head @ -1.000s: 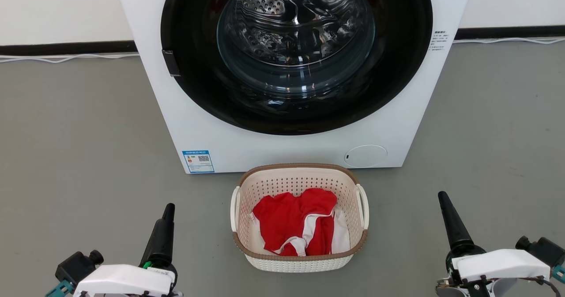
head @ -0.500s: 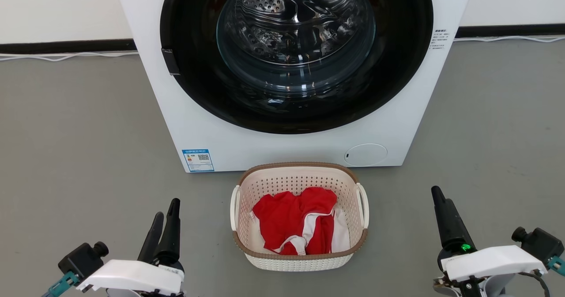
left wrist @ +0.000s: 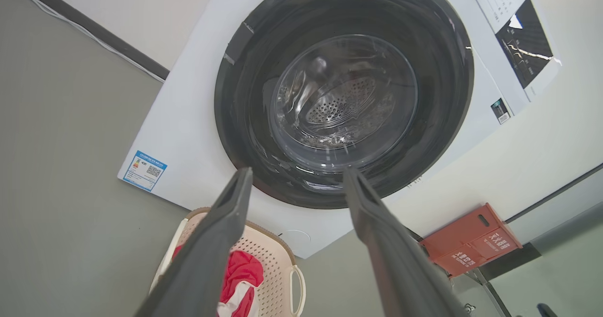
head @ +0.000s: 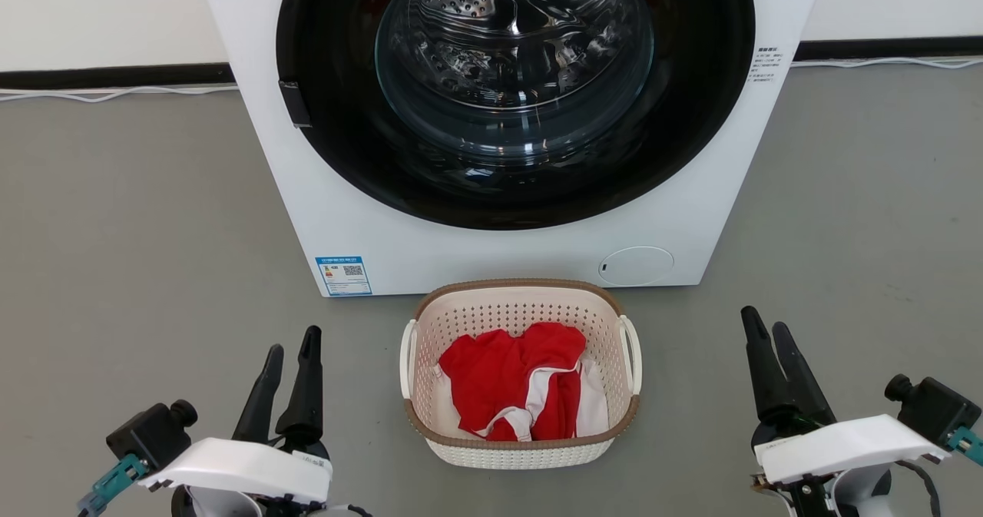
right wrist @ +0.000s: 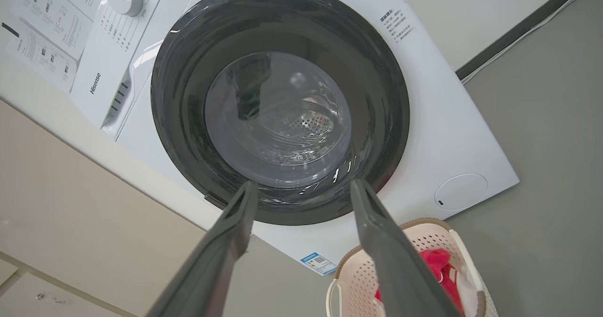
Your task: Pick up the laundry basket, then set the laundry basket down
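Observation:
I will grab the laundry basket by its slim white loop handle with my left gripper next. The basket's broad body is too wide for my left gripper's open fingers.
The laundry basket, cream-white and perforated with a brown rim and white side handles, sits on the grey floor right in front of the washing machine. It holds red and white clothing. My left gripper stands open to the basket's left, apart from it. My right gripper stands open to its right, also apart. In the left wrist view the basket lies low between the fingers. In the right wrist view the basket sits at the bottom right, partly behind a finger.
The washing machine's round glass door is shut. A white cable runs along the dark skirting at the back wall. A red crate stands to the machine's right. Grey floor spreads on both sides.
Both grippers have risen a little on either side of the basket, and opened so both fingers of each now show. The basket has stayed put.

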